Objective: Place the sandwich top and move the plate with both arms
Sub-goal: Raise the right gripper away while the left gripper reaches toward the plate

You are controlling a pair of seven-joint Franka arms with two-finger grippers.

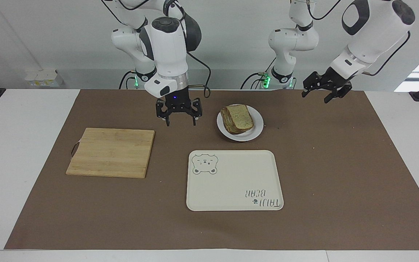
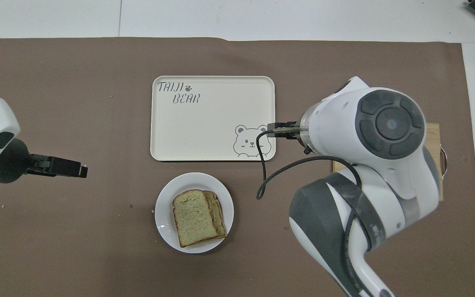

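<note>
My left gripper should next pinch the small white plate by its bare rim (image 2: 159, 223) to move the plate. Stacked bread (image 2: 197, 218) covers the middle of the plate and reaches one edge.
The sandwich top (image 1: 239, 116), a pale speckled slice, lies on a stack of bread on the small white plate (image 1: 256, 131). It shows in the overhead view (image 2: 194, 216) with the plate (image 2: 165, 196) around it. My right gripper (image 1: 180, 122) is open and empty, raised over the brown mat between the plate and the cutting board. My left gripper (image 1: 316, 95) is open and empty, up over the mat toward the left arm's end of the table; it also shows in the overhead view (image 2: 81, 170). The right gripper is partly hidden under its arm in the overhead view.
A cream tray with a bear drawing (image 1: 231, 182) lies farther from the robots than the plate. A wooden cutting board (image 1: 111, 152) lies toward the right arm's end, mostly covered by the right arm (image 2: 386, 123) in the overhead view.
</note>
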